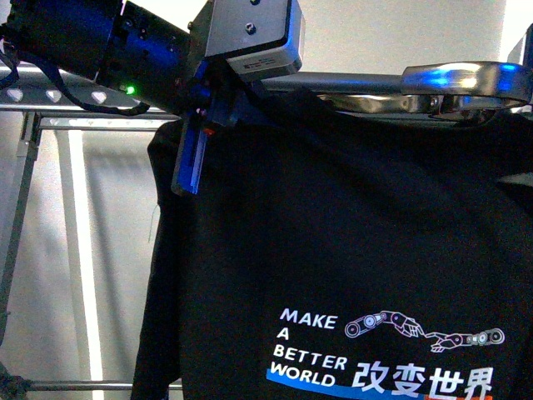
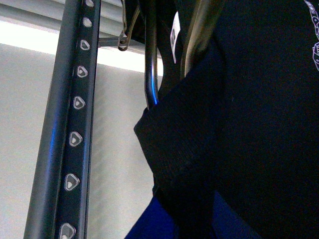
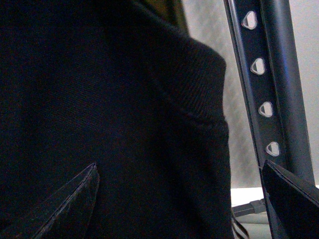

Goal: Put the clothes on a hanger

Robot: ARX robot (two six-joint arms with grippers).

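Note:
My right gripper is to take hold of the black T-shirt next by its shoulder (image 3: 192, 119) beside the collar, to hang it with its hanger (image 3: 171, 10) on the rack's rail.
The black T-shirt (image 1: 333, 250) hangs from the top of the view, its white "MAKE A BETTER WORLD" print (image 1: 312, 346) at the lower right. The dark grey rack rail (image 1: 54, 96) with heart-shaped holes runs behind its top edge. My left gripper (image 1: 191, 162) is shut on the shirt's upper left edge, just below the rail. In the left wrist view its blue fingers (image 2: 149, 224) pinch a ribbed fold of the shirt (image 2: 179, 149) beside the rail (image 2: 65, 139). My right gripper (image 3: 179, 204) is open, with the shirt (image 3: 99, 99) between its spread fingers (image 3: 294, 199), next to the rail (image 3: 279, 74).
A shiny curved metal bar (image 1: 454, 79) lies along the shirt's top right; thin metal bars (image 2: 151, 59) and a clip (image 2: 124, 40) show in the left wrist view. A slanted grey leg (image 1: 21, 208) stands at the left before a pale wall.

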